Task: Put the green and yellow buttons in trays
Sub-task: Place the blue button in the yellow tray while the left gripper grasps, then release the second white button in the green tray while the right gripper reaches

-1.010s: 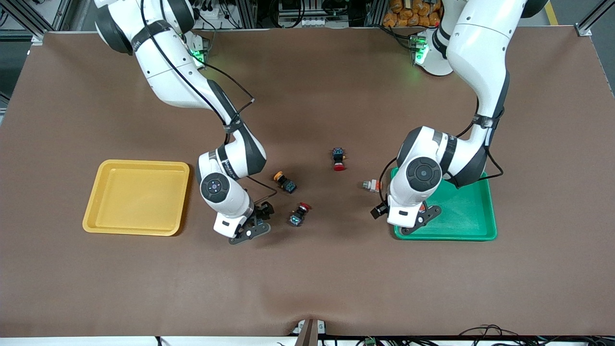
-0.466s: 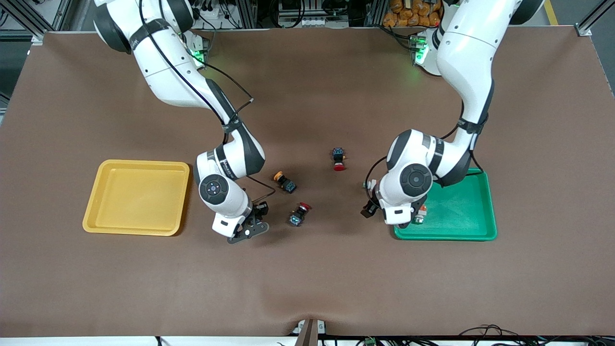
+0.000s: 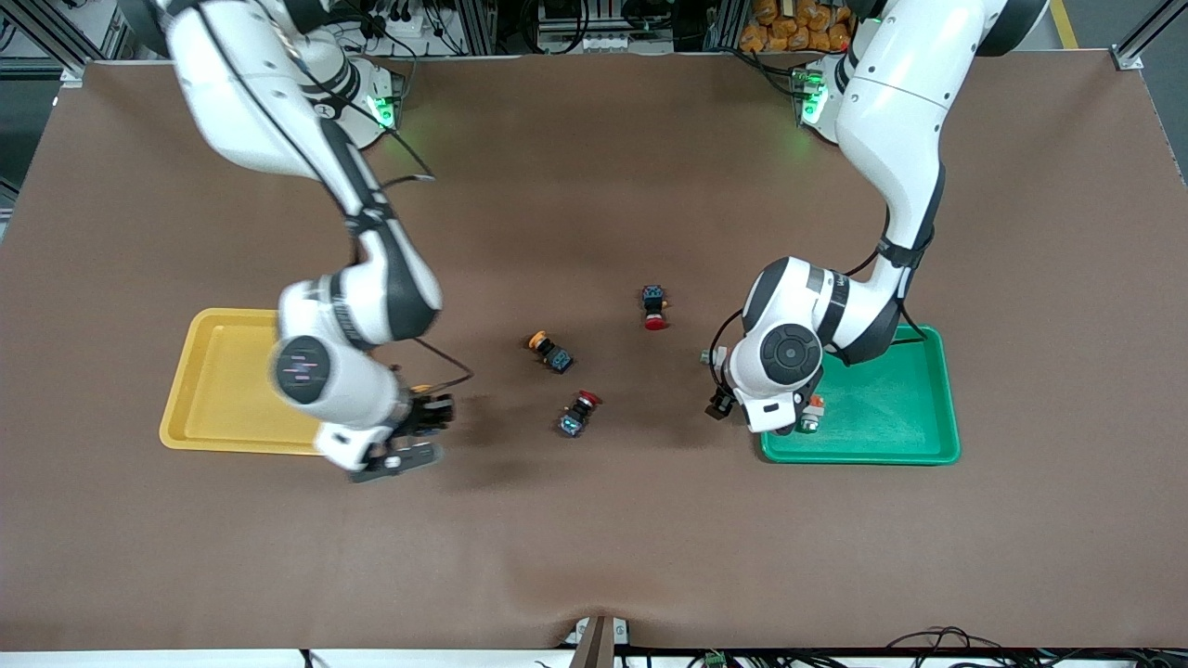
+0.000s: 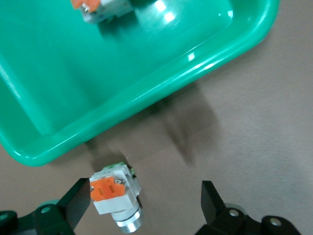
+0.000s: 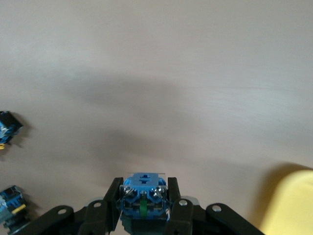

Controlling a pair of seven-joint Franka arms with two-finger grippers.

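Observation:
My left gripper's fingers are above the silver button with the orange block. My left gripper needs to move about 3 cm across, toward the button, and about 2 cm down before it closes on the button.
My right gripper is shut on a blue-ended button and holds it over the table beside the yellow tray. Its cap is hidden. My left gripper is open above a whitish-silver button with an orange block, which lies on the table just outside the green tray. In the front view the left wrist hides that gripper. A second silver button lies in the green tray. A yellow-capped button lies mid-table.
Two red-capped black switches lie mid-table: one nearer the front camera than the yellow-capped button, one farther from it. The yellow tray holds nothing that I can see.
My right gripper has risen and swung toward the yellow tray with the blue-ended button. My left gripper has moved off the green tray to the silver button beside it.

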